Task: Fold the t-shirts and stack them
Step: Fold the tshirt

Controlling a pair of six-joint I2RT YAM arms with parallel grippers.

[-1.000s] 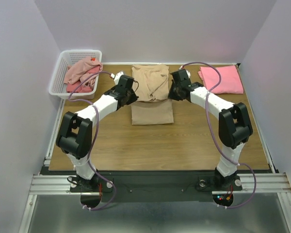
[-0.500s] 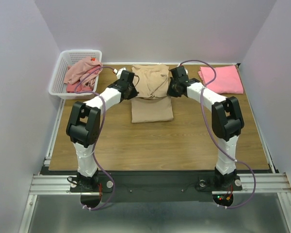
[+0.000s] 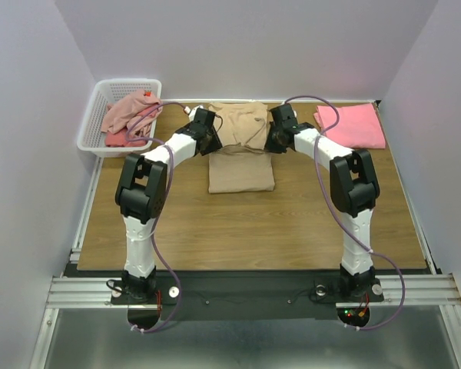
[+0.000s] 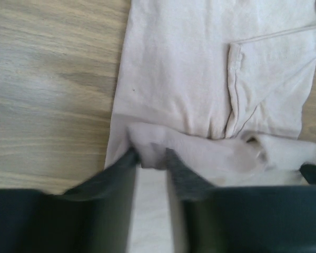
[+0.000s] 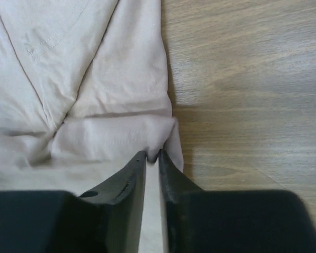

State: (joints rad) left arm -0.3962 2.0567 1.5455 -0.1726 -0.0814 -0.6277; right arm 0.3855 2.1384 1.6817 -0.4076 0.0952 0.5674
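Note:
I need to let go of the beige t-shirt's end and pick up the left corner of its folded near edge with my left gripper next, opposite my right gripper, to fold the t-shirt over again.
The large beige t-shirt lies folded at the middle back of the table, its upper layer doubled over toward the far edge. My left gripper is at that fold's left end. In the left wrist view my left gripper has its jaws parted, with a bunched fold of the beige t-shirt lying between the tips. My right gripper is at the fold's right end. In the right wrist view my right gripper stands narrow, pinching a small nub of the beige t-shirt.
A folded salmon-pink t-shirt lies at the back right corner. The white lattice basket at the back left holds a dusty-pink t-shirt and a red one. Bare wood stretches in front of the beige shirt.
Both arms have reached farther back, drawing the beige shirt's doubled layer toward the far edge. The left jaws have parted and the right jaws have eased slightly.

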